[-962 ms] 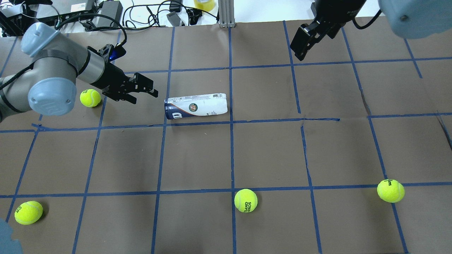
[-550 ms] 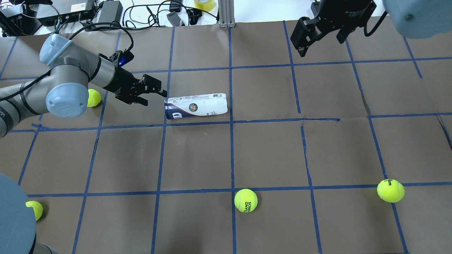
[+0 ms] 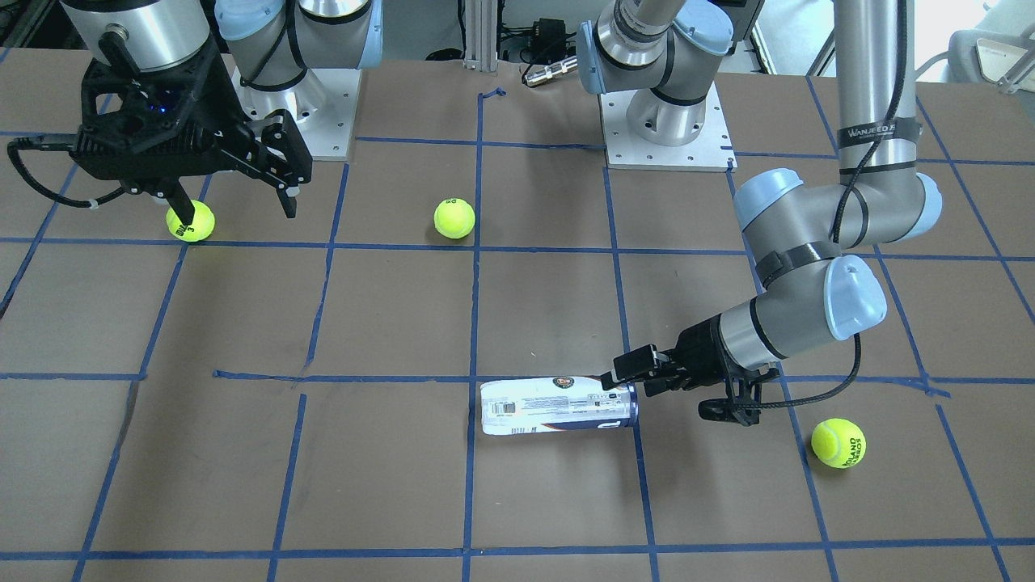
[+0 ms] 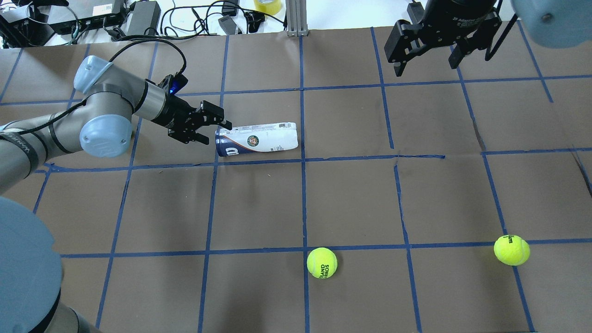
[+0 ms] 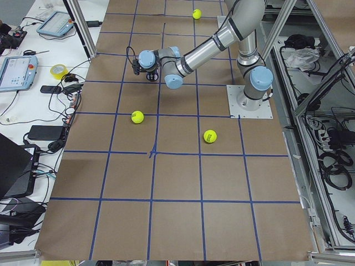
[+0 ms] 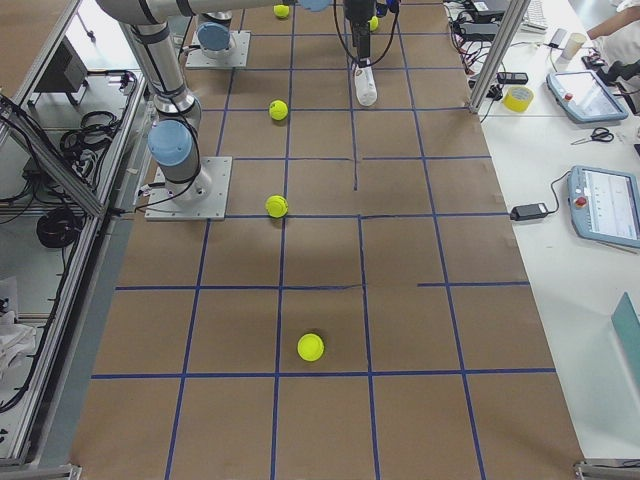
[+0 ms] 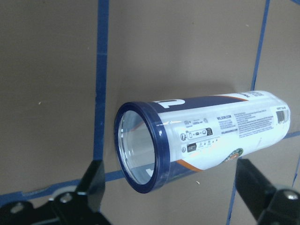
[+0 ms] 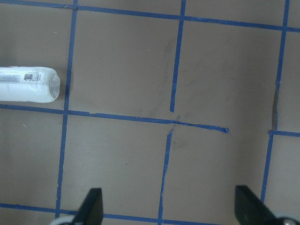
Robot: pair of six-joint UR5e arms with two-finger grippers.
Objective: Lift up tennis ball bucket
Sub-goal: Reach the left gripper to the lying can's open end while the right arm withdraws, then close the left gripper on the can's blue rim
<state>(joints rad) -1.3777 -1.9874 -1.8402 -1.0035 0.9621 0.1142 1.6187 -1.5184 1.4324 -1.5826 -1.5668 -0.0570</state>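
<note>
I need to grab the bucket next with my left gripper by the navy rim (image 3: pixel 632 404) of its open end, so that I can lift up the tennis ball bucket.
The tennis ball bucket (image 4: pixel 256 138) lies on its side on the brown table, navy open end towards my left arm. It also shows in the front view (image 3: pixel 558 406), the left wrist view (image 7: pixel 201 136) and, by its white closed end, the right wrist view (image 8: pixel 26 84). My left gripper (image 4: pixel 217 134) is open and empty, right at the navy rim, one finger on each side of that end (image 3: pixel 627 381) (image 7: pixel 171 180). My right gripper (image 4: pixel 425 64) is open and empty, high over the far right of the table (image 3: pixel 237 212) (image 8: pixel 171 201).
Tennis balls lie at the near middle (image 4: pixel 322 262) and near right (image 4: pixel 511 250). Another ball (image 3: pixel 838 442) lies behind my left forearm. Cables and power boxes (image 4: pixel 138 14) line the far edge. Blue tape lines grid the table.
My left arm has moved right, bringing its open gripper from a gap away up to the bucket's navy end. My right gripper has turned and shifted slightly right. The bucket has not moved.
</note>
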